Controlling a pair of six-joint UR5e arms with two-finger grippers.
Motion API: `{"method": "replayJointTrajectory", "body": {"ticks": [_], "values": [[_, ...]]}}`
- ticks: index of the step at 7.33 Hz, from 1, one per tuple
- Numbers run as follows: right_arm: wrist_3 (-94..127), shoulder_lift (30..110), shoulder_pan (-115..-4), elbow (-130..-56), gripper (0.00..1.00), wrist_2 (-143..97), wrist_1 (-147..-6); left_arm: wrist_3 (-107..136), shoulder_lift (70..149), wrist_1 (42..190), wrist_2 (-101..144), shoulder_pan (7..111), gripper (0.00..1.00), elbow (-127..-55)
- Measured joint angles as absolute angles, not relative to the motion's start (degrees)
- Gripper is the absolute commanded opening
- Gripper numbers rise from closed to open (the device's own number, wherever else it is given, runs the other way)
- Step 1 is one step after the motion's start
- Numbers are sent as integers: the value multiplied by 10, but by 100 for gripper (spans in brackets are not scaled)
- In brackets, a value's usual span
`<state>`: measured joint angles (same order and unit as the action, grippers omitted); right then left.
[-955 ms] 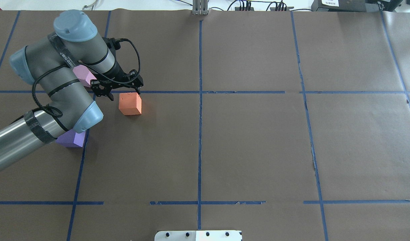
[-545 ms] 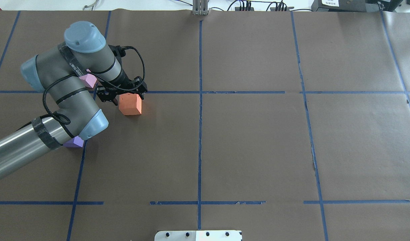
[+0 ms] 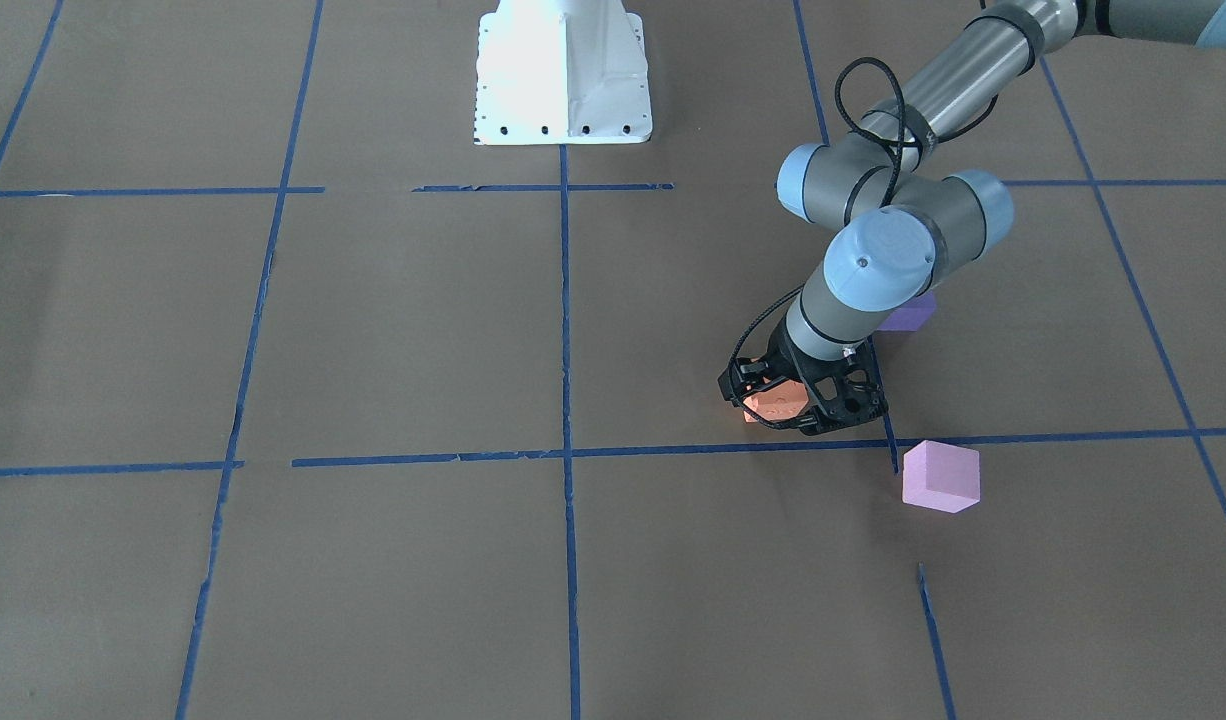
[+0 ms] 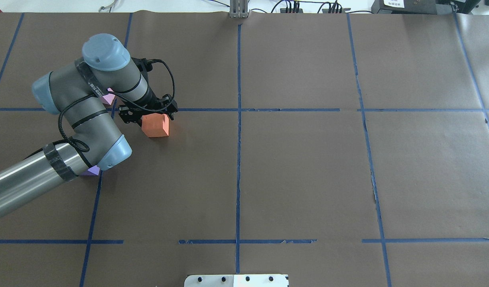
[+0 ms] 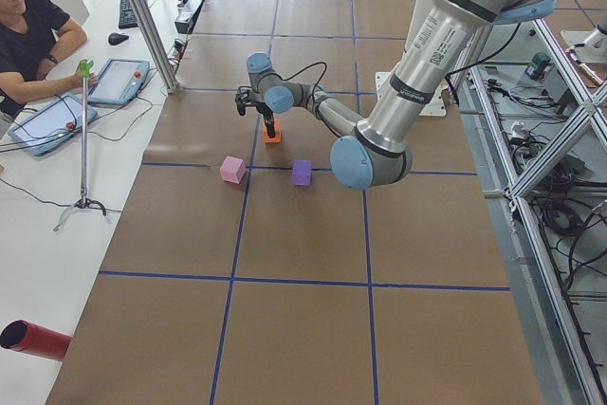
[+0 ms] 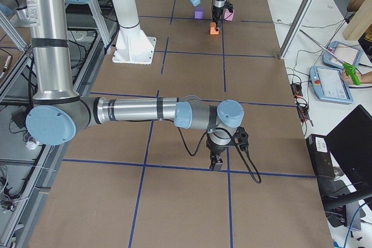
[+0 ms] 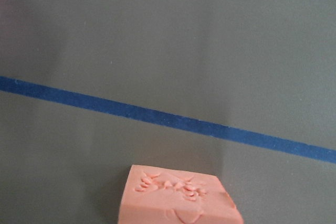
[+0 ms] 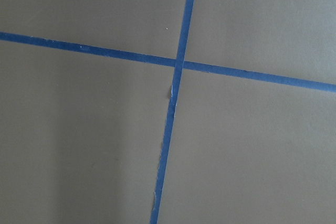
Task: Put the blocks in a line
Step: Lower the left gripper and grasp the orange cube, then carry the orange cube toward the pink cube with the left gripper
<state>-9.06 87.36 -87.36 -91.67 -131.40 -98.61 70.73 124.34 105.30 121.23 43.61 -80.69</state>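
My left gripper's fingers reach down around the orange block's sides and closing now would catch it, so it is time to close on it.
The orange block (image 4: 156, 126) stands just below a blue tape line, its dented top at the bottom of the left wrist view (image 7: 178, 198). My left gripper (image 4: 148, 114) is open and lowered over it, one finger on each side (image 3: 798, 400). The pale pink block (image 3: 940, 477) stands past the line and is mostly hidden by my arm in the overhead view (image 4: 108, 97). The violet block (image 3: 911, 315) is partly hidden under the left arm's elbow (image 4: 92, 171). My right gripper (image 6: 216, 164) hangs over a tape crossing far from the blocks. I cannot tell whether it is open or shut.
The brown table is marked with a blue tape grid (image 4: 238, 159). The white robot base plate (image 3: 563, 80) stands at the robot's edge. An operator (image 5: 28, 35) sits with tablets (image 5: 119, 81) beyond the far edge, beside a metal post (image 5: 142, 16).
The left arm has lowered and the open gripper has come down from above the orange block to straddle it. The blocks have not moved.
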Motion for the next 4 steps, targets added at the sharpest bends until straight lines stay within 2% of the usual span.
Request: {"method": "replayJointTrajectory", "body": {"ticks": [1,3,4], "values": [[-91,874,-874,-917,100,-1314,-986,708,1244,1058,1204,434,96,-804],[-91,874,-874,-917,100,-1314,-986,707,1243,1070,1194,430,23,-799],[-91,874,-874,-917,100,-1314,-986,704,1242,1073,1193,429,9,-799]]}}
